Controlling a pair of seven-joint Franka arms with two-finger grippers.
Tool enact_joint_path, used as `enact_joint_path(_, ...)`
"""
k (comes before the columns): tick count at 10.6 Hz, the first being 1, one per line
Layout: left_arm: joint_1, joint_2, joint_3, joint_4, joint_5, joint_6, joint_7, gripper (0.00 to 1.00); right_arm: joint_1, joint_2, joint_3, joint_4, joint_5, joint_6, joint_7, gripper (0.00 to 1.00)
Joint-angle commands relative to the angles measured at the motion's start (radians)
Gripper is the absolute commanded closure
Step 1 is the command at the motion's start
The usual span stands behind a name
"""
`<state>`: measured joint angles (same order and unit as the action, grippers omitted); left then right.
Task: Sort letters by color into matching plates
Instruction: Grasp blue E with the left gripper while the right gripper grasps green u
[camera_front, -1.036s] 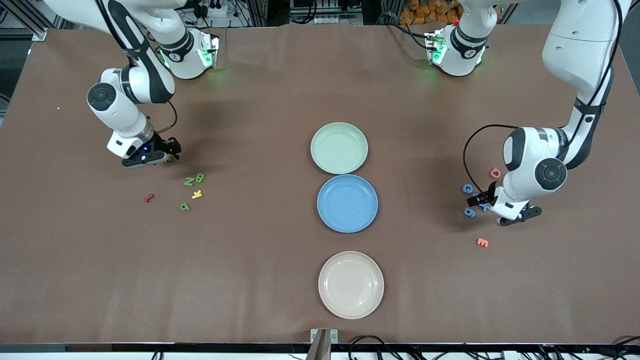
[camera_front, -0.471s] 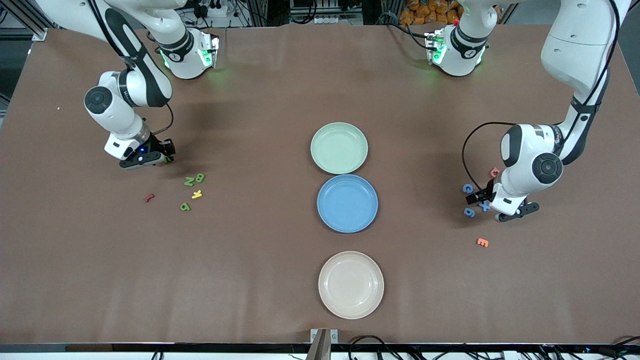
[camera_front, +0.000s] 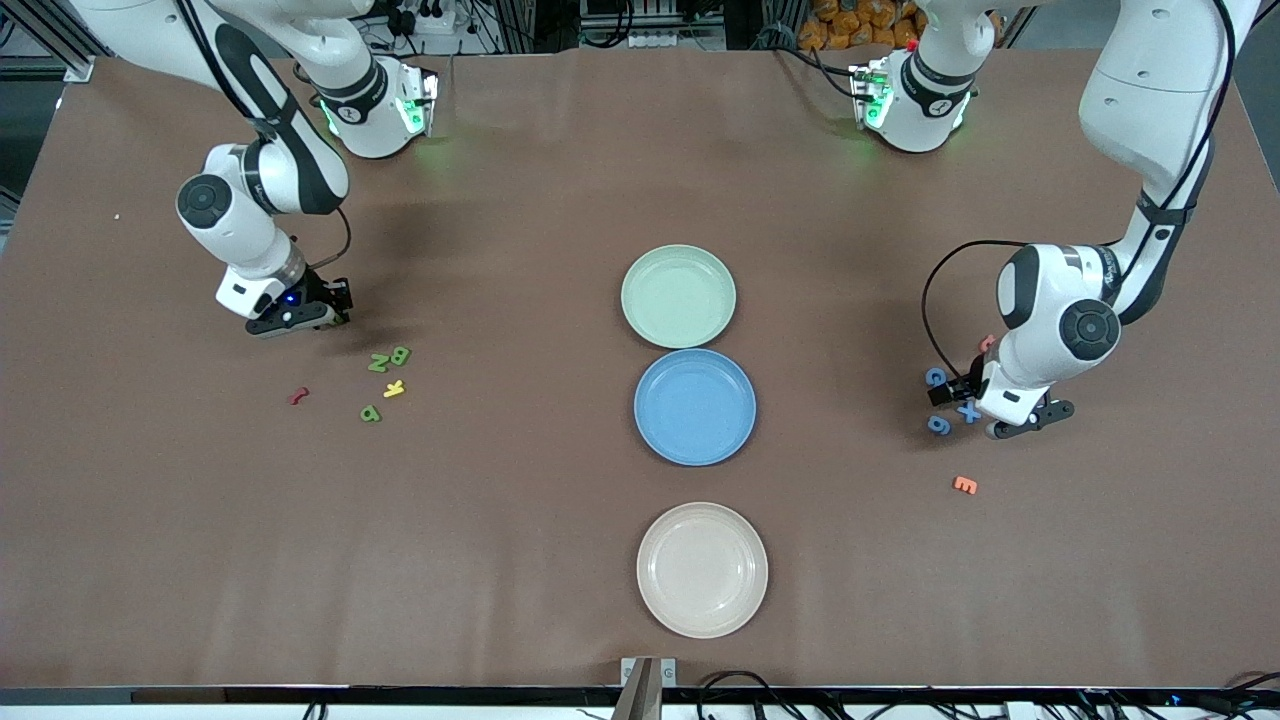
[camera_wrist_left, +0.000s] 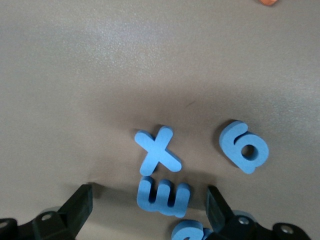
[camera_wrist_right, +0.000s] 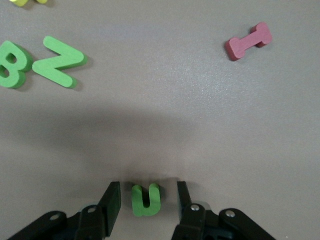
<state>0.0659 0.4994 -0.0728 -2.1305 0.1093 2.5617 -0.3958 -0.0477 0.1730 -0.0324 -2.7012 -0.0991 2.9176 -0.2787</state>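
Observation:
My left gripper's fingers are beside the blue E (camera_wrist_left: 163, 202), low at the table, and closing would catch it, so it is time to close my left gripper now.
Low over the table at the right arm's end, my right gripper (camera_wrist_right: 147, 202) has a small green U (camera_wrist_right: 146, 199) lying between its fingers, with a thin gap on each side. A green N (camera_front: 378, 363), a green B (camera_front: 400, 355) and one more green piece (camera_front: 371, 412) lie nearer the front camera. My left gripper (camera_wrist_left: 147, 207) stands wide open around a blue E (camera_wrist_left: 164, 196), beside a blue X (camera_wrist_left: 157, 152), a blue 6 (camera_wrist_left: 244, 146) and another blue piece (camera_wrist_left: 189, 231). The pale green plate (camera_front: 678, 296) and the blue plate (camera_front: 695, 406) sit mid-table, both bare.
A beige plate (camera_front: 702, 569) lies nearest the front camera. A yellow K (camera_front: 394, 388) and a red piece (camera_front: 297, 396) lie among the green letters. An orange E (camera_front: 964, 485) and a pink letter (camera_front: 988, 343) lie by the blue ones.
The right gripper's fingers have drawn in around the green U. The left arm has shifted slightly toward the plates, its gripper still wide open.

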Motion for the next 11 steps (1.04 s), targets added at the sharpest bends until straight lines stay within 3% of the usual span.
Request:
enact_joint_path(1, 0.009, -0.016, -0.005, -0.039, 0.027, 0.017, -0.031, 0.0, -0.012, 0.006, 0.005, -0.019, -0.007, 0.029, -0.013, 0.49)
enact_joint_path(2, 0.008, -0.016, -0.005, -0.039, 0.026, 0.017, -0.032, 0.29, -0.012, 0.006, 0.005, -0.022, -0.007, 0.029, -0.013, 0.5)
enact_joint_path(3, 0.009, -0.019, -0.005, -0.039, 0.023, 0.017, -0.043, 0.99, -0.012, 0.008, 0.005, -0.022, -0.007, 0.026, -0.013, 0.52)
enact_joint_path(5, 0.008, -0.018, -0.005, -0.039, 0.023, 0.017, -0.049, 1.0, -0.012, 0.008, 0.005, -0.022, -0.007, 0.029, -0.011, 0.55)
enact_joint_path(6, 0.008, -0.018, -0.005, -0.039, 0.021, 0.017, -0.051, 1.0, -0.012, 0.008, 0.005, -0.022, -0.007, 0.026, -0.013, 0.62)
enact_joint_path(9, 0.008, -0.022, -0.007, -0.032, 0.021, 0.017, -0.069, 1.0, -0.014, 0.006, 0.005, -0.022, -0.007, 0.026, -0.011, 1.0)
enact_joint_path(11, 0.005, -0.041, -0.01, -0.022, 0.021, 0.014, -0.077, 1.0, -0.012, -0.01, 0.005, -0.02, -0.007, 0.023, -0.007, 1.0)
